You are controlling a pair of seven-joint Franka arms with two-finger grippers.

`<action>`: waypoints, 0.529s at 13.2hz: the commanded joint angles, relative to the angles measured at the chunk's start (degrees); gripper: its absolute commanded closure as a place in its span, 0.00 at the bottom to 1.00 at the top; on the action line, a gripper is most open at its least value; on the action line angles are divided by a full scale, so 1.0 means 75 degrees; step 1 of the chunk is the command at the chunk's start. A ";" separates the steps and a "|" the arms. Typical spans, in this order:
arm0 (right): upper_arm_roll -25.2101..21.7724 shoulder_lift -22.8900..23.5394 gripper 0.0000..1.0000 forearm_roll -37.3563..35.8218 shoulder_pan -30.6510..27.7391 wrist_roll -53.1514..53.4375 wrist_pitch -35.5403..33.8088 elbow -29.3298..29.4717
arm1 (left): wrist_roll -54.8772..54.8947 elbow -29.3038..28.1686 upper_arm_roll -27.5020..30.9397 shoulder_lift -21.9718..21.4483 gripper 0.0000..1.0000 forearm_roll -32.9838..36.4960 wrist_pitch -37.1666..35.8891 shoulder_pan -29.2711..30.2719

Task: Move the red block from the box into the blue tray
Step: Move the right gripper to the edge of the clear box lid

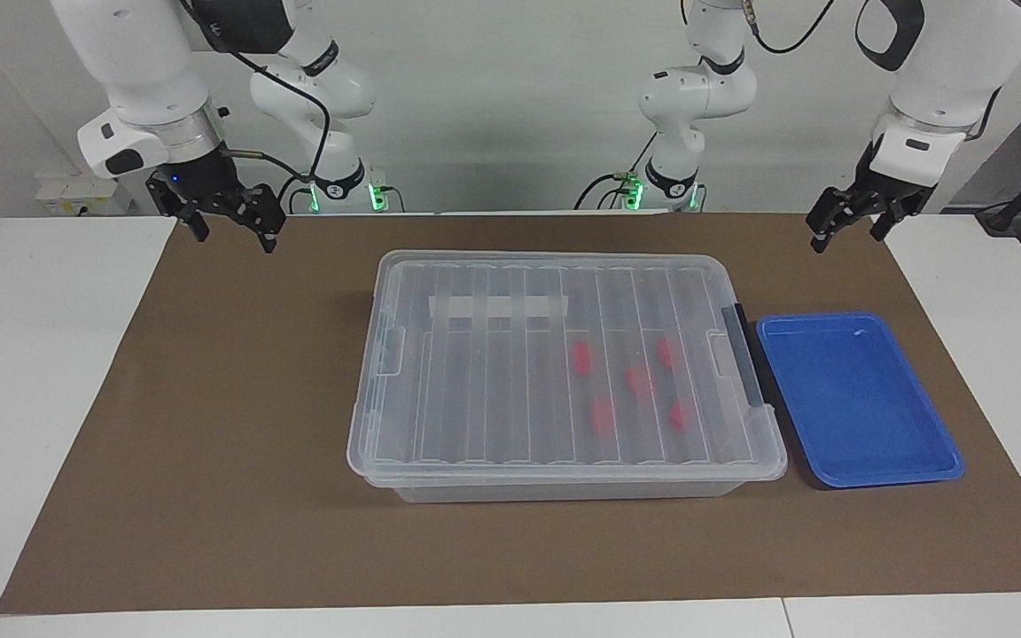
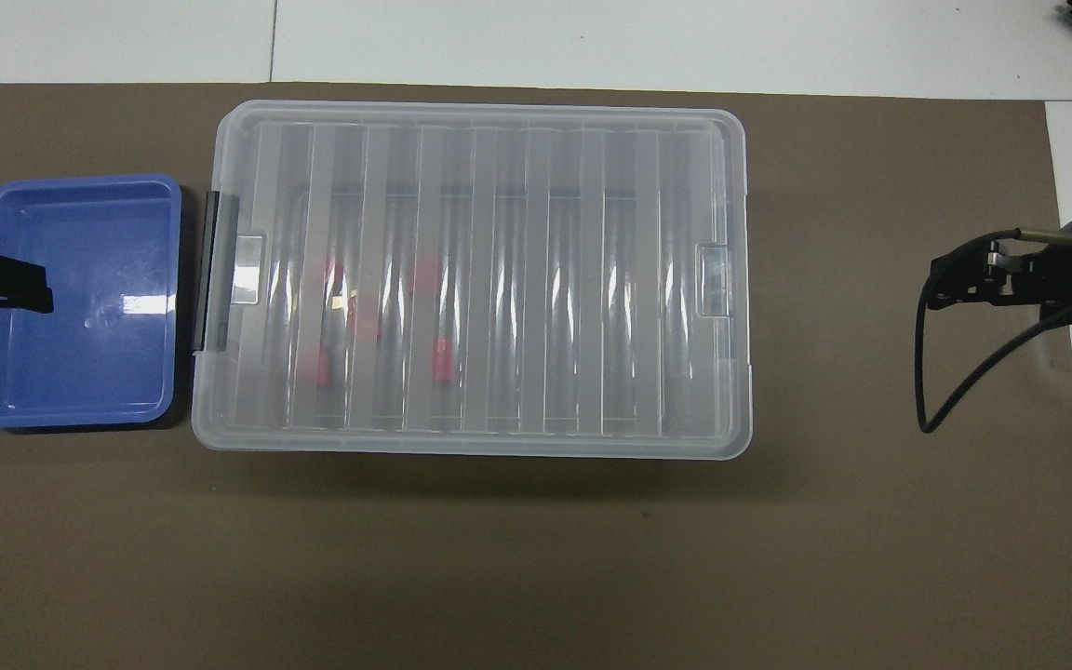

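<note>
The lid's broad ribbed top (image 2: 476, 279) is far wider than my fingers. My right gripper should grab the lid by its narrow end edge (image 2: 746, 341) next.
The box (image 1: 475, 390) is a clear bin on the brown mat, and its ribbed lid is on. It also shows in the overhead view (image 2: 545, 279). Several red blocks (image 1: 639, 381) lie inside it, seen blurred through the lid (image 2: 443, 358), in the half toward the left arm's end. The blue tray (image 1: 856, 403) sits empty beside the box's black-strip end (image 2: 80, 298). My left gripper (image 1: 847, 237) is open and empty, raised over the tray's outer edge (image 2: 29, 288). My right gripper (image 1: 234, 235) is open and empty, raised over the mat at the right arm's end (image 2: 941, 284).
A brown mat (image 1: 236, 425) covers the middle of the white table (image 1: 32, 354). A white tape patch (image 1: 497, 307) is on the box. A black cable (image 2: 927, 372) hangs from the right wrist.
</note>
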 commanded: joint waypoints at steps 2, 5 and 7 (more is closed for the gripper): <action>0.0030 -0.0256 0.00 0.0041 -0.0112 -0.0292 0.0261 -0.0326 | 0.0085 -0.0265 -0.0008 -0.0226 0.00 -0.0075 0.0152 0.0084; 0.0030 -0.0233 0.00 0.0029 -0.0159 -0.0292 0.0505 -0.0349 | 0.0085 -0.0254 -0.0008 -0.0226 0.00 -0.0075 0.0152 0.0084; 0.0030 -0.0221 0.00 0.0029 -0.0159 -0.0245 0.0833 -0.0547 | 0.0073 -0.0254 -0.0008 -0.0226 0.00 -0.0064 0.0164 0.0084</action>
